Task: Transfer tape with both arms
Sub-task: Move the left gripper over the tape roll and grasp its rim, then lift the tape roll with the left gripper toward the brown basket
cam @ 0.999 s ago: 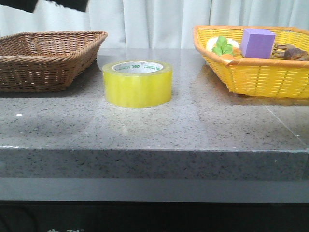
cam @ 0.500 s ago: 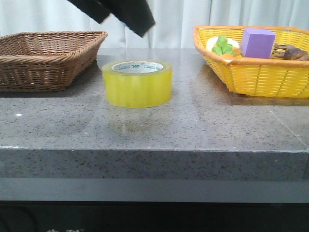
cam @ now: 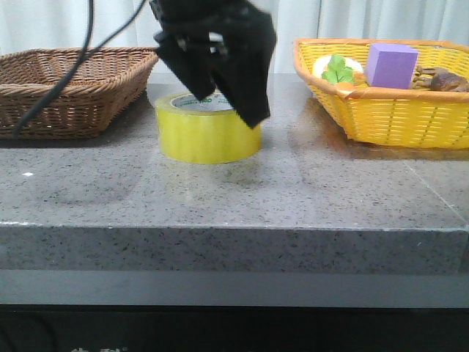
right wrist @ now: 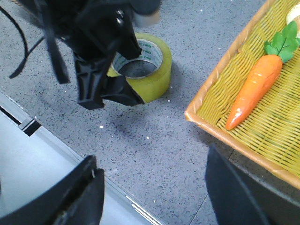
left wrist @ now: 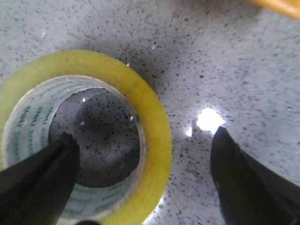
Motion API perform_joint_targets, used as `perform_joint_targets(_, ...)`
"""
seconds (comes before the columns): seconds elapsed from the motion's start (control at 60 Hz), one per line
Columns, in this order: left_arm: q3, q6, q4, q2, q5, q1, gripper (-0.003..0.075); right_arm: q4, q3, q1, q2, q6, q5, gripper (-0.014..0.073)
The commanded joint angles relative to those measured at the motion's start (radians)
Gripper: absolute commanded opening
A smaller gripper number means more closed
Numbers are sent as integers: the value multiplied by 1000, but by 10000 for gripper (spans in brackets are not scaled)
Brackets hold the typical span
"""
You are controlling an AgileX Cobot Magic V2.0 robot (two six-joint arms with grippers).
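Note:
My left gripper's fingers stop above the tape's yellow side [cam: 226, 139] beside the pale core [cam: 183, 103], so they go lower first, then close on the tape's yellow side.
The tape [cam: 192, 138], a wide yellow roll with a pale printed core, lies flat on the grey speckled table [cam: 308, 198]. My left gripper [cam: 226, 106] is open and low over the tape's right side. In the left wrist view the left gripper [left wrist: 143, 136] straddles the tape's wall [left wrist: 152, 117]: one finger [left wrist: 42, 178] is over the core hole, the other [left wrist: 243, 183] is outside. My right gripper [right wrist: 152, 157] is open and empty, above the table's front edge; its view shows the tape [right wrist: 157, 77] and the left gripper [right wrist: 105, 89]. The right gripper is out of the front view.
A brown wicker basket [cam: 66, 92] stands at the back left. A yellow basket [cam: 388, 114] at the back right holds a purple foam block [cam: 390, 64] and a toy carrot [right wrist: 255, 89]. A black cable [cam: 55, 84] hangs over the brown basket.
My left arm has come down from the upper left onto the tape, with its fingers now around the roll's right wall. The tape has not moved.

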State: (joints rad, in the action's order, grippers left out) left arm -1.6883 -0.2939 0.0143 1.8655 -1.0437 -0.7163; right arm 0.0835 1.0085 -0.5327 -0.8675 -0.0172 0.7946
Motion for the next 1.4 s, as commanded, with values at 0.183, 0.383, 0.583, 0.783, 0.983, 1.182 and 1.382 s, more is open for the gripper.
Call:
perform_joint_targets(0.183,-38,0,-6,17,24,-6,519,6,24,6,3,-6,-60,489)
perform_joint_targets(0.383,-38,0,-2,22,23,-6,258,6,24,6,3,-6,-60,489)
perform_joint_targets(0.583,-40,0,-2,20,19,-6,113,6,24,6,3,-6,-60,489)
perform_joint_targets(0.783,-115,0,-2,18,-35,-6,101,6,24,6,3,-6,-60,489)
perform_joint_targets(0.983,-270,0,-8,18,-110,-5,101,6,24,6,3,-6,-60,489)
perform_joint_targets(1.182,-398,0,-70,16,-171,20,101,6,24,6,3,-6,-60,489)
perform_joint_targets(1.382,-476,7,-82,11,-216,102,101,6,24,6,3,-6,-60,489)
